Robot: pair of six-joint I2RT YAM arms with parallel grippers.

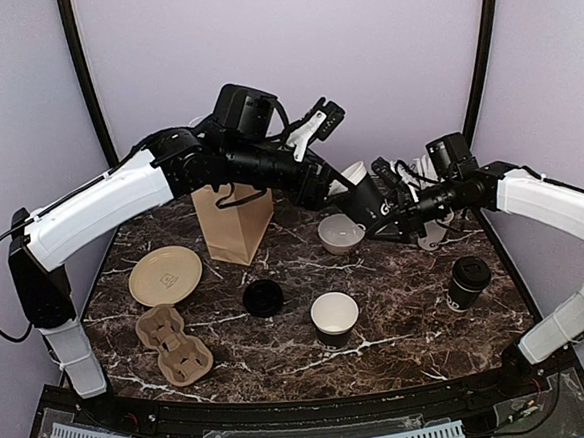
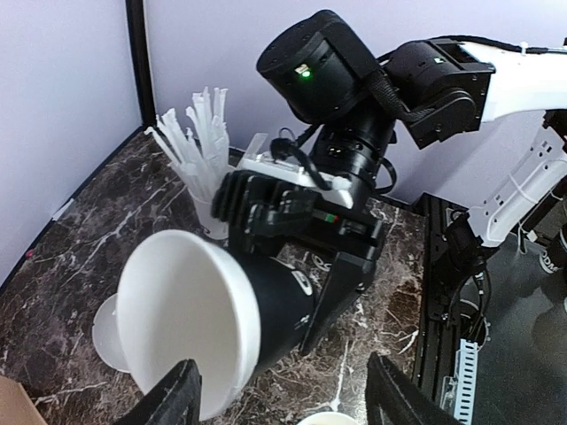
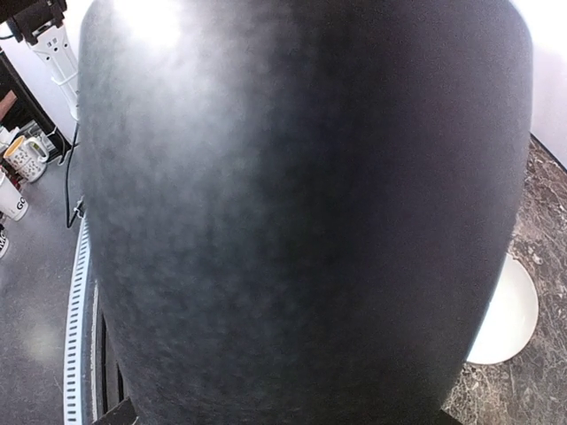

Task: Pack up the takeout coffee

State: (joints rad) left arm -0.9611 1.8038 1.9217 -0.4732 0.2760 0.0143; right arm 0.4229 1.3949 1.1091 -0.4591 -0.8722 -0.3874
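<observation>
My left gripper grabs its white rim [image 1: 353,173] [image 2: 247,329] next, so that the black coffee cup's base stays free to stand on the tabletop.
A black takeout coffee cup [image 1: 371,199] with no lid hangs tilted above the back of the table, and my right gripper [image 1: 390,210] is shut on its body. In the left wrist view its white inside [image 2: 182,319] faces the camera. My left gripper [image 2: 283,381] is open, one finger [image 2: 177,398] by the cup's rim and the other well off it. The black cup wall [image 3: 301,221] fills the right wrist view and hides the fingers. A second open cup [image 1: 335,317] stands at the front centre. A lidded cup [image 1: 469,282] stands on the right. A loose black lid [image 1: 263,297] lies on the table.
A brown paper bag [image 1: 234,221] stands at the back left. In front of it are a tan plate [image 1: 165,275] and a pulp cup carrier [image 1: 173,343]. A low white bowl [image 1: 341,234] sits under the held cup. A white cup of wrapped straws [image 2: 199,150] stands behind.
</observation>
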